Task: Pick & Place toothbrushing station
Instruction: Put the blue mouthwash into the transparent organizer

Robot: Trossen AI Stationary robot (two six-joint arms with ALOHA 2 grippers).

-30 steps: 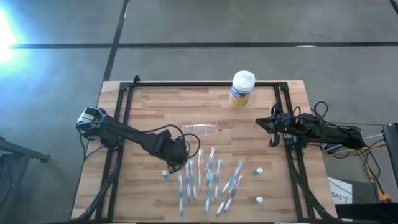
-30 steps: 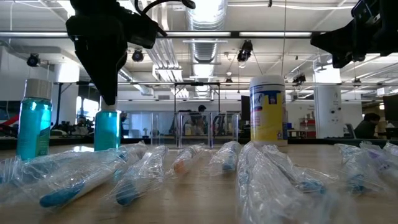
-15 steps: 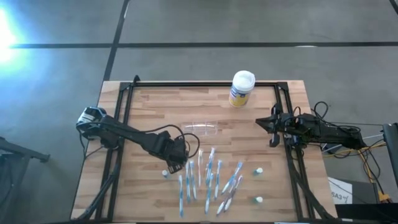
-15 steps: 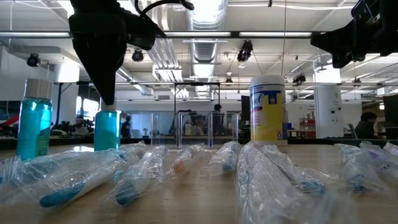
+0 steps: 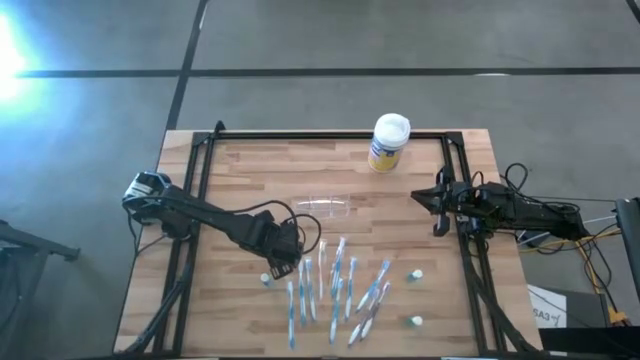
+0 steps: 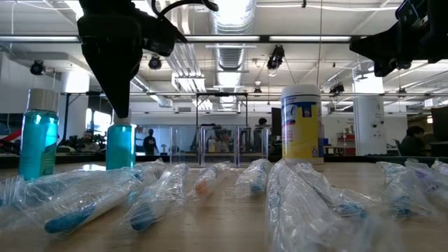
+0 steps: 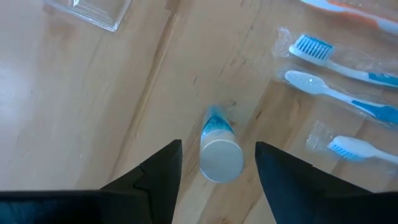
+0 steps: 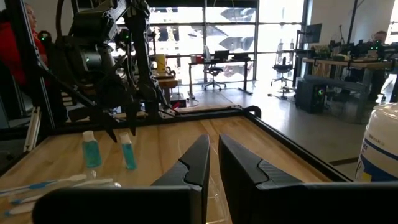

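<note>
I should next use my left gripper to grab the small blue bottle by its white cap [image 7: 221, 158], so that it can fill the clear plastic holder.
The toothbrushing station, a clear plastic holder [image 5: 325, 205], lies flat on the wood at mid-table, and its corner [image 7: 93, 12] shows in the left wrist view. My left gripper [image 7: 217, 146] points down over a small blue bottle with a white cap [image 7: 221, 158]. It is open, one finger on each side just above the cap, touching nothing. In the low view its fingertips [image 6: 122, 112] hang just over that upright bottle [image 6: 120, 145]. My right gripper [image 8: 213, 162] is shut and level at the table's right edge [image 5: 437, 205].
Several wrapped toothbrushes [image 5: 335, 290] lie side by side near the front edge. A second blue bottle [image 5: 265, 278] stands close by my left gripper, and two more small bottles [image 5: 413, 273] [image 5: 416, 321] stand at the right. A yellow, white-lidded canister [image 5: 388, 142] stands at the far edge.
</note>
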